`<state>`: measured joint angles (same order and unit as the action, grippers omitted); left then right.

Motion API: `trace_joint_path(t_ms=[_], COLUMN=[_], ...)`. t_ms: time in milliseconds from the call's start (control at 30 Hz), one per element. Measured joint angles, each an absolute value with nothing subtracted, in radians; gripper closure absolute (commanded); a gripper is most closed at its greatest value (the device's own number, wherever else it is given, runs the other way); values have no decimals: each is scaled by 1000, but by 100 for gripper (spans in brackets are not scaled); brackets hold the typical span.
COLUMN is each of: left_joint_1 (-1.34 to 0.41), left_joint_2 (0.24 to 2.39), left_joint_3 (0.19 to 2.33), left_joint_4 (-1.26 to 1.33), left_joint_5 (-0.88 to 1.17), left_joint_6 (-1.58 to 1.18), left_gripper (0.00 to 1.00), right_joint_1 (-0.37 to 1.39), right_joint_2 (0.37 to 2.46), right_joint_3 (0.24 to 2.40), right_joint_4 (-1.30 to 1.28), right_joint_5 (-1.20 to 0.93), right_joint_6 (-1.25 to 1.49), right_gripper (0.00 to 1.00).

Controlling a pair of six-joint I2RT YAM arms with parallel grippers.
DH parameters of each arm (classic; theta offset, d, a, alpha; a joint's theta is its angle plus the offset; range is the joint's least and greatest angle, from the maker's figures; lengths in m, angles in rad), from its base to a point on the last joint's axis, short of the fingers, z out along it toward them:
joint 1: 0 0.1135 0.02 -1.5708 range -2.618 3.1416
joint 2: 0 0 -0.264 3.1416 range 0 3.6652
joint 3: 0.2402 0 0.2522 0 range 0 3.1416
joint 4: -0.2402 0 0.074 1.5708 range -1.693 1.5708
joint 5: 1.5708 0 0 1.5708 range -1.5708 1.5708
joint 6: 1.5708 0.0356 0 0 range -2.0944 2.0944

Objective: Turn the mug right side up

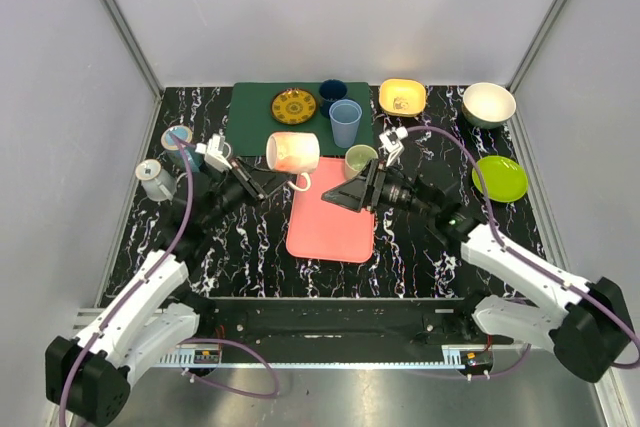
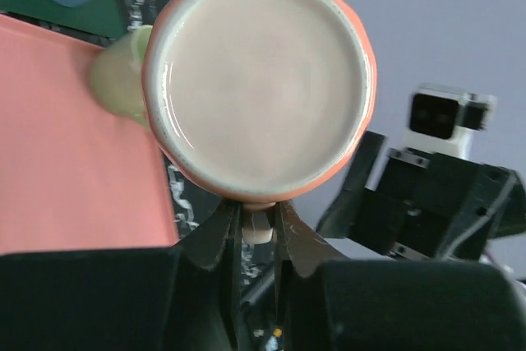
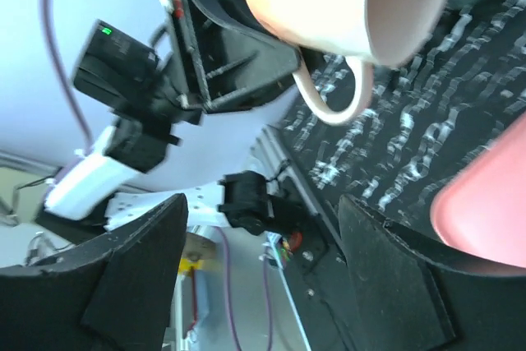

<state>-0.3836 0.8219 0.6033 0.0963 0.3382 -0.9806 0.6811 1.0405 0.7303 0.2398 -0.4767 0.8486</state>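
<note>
The right gripper takes hold of the mug's handle [image 1: 304, 183] [image 3: 352, 106] from the mug's rim side next, opposite the left gripper. Then I set the mug right side up.
The mug [image 1: 293, 151] is cream with an orange-pink tint. It hangs on its side in the air above the far left corner of the pink mat [image 1: 330, 222]. My left gripper [image 1: 287, 184] is shut on its handle [image 2: 259, 226]. In the left wrist view one round end of the mug [image 2: 259, 80] faces the camera, just above the fingers [image 2: 215, 236]. My right gripper [image 1: 345, 194] is open and empty over the pink mat, to the right of the mug. In the right wrist view [image 3: 263, 203] the mug [image 3: 345, 2] and its handle show ahead, apart from the fingers.
A light green cup [image 1: 359, 160] stands right behind the right gripper. A green mat [image 1: 250, 117] at the back holds a yellow patterned plate [image 1: 294, 105] and two blue cups [image 1: 345, 122]. A yellow bowl [image 1: 402, 97], white bowl [image 1: 489, 104] and green plate [image 1: 500, 178] are on the right. A grey container and a light blue one stand at the left.
</note>
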Motion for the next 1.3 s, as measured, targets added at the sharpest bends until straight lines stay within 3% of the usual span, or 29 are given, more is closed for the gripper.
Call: trace_joint_path(t_ms=[267,700,1067,1167,1200,1300], left_joint_1=[-408,-447,-463,-468,-468,-469], left_joint_2=[771,758,759,759,759,750], left_joint_3=[539,527,513,513,513,513], left_joint_4=[397,465,466,466,470,484], left_joint_5=[417,442,422,403,397,384], left_joint_6=[-1180,-1209,-1201,-1196,-1201,-1210], left_gripper=[100,100,100,100,100,100], right_joint_1=[682,682,683,683,682,678], right_joint_2=[1211,1315,1406,1422,1428,1446], right_joint_3=[713,840,862,866,870,881], right_joint_4=[596,690,719,752,770,817], right_joint_5=[-590,-649,-677,-683,-683,-696], right_joint_6=[1052,1090,1120,1147,1154,1173], right_gripper=[25,30,64,85,99,100])
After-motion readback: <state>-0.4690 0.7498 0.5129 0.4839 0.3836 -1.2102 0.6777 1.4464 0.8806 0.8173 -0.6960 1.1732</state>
